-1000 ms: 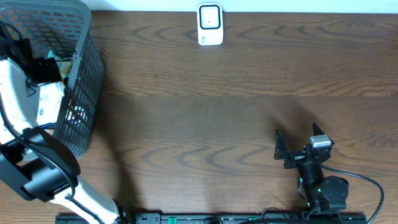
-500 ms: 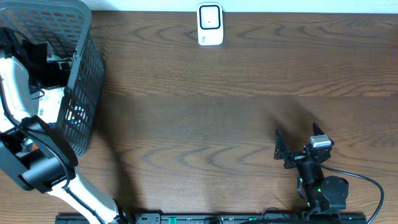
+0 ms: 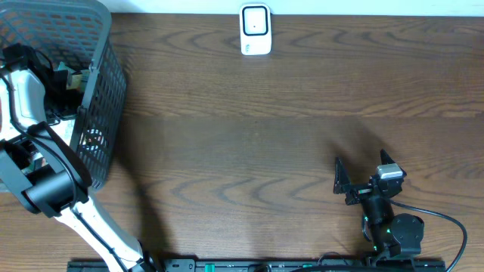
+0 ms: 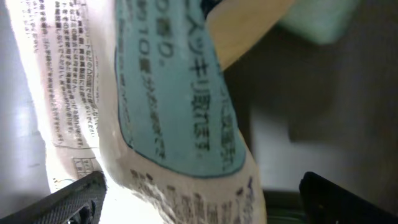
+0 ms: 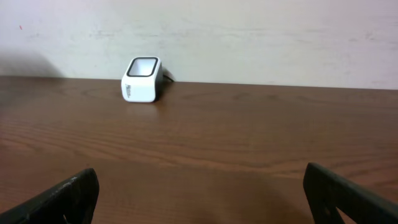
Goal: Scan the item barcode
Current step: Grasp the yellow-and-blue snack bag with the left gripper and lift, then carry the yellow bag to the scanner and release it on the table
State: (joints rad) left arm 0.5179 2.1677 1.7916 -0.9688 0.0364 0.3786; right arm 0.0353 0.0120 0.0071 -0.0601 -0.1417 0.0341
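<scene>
Next, my left gripper grabs the white packet [image 4: 174,112] across its raised teal-label part, and its other printed side stays free for barcode scanning.
My left gripper [image 3: 63,76] is down inside the grey mesh basket [image 3: 102,113] at the table's left end. Its jaws stand open, wide apart. In the left wrist view a white packet [image 4: 174,112] with a teal label and black Japanese print fills the space ahead of the left gripper [image 4: 202,199] and reaches down between the fingertips. No barcode shows on the packet. The white scanner [image 3: 255,30] stands at the table's far edge, also seen as a scanner [image 5: 143,79] in the right wrist view. My right gripper [image 3: 361,172] rests open near the front right, nothing between its fingers.
The basket's tall walls surround the left arm's wrist. Other packets, one pale green [image 4: 317,18], lie in the basket beside the white one. A pale wall [image 5: 249,37] rises behind the table's far edge.
The left arm has moved almost straight down into the basket. The right arm has not moved.
</scene>
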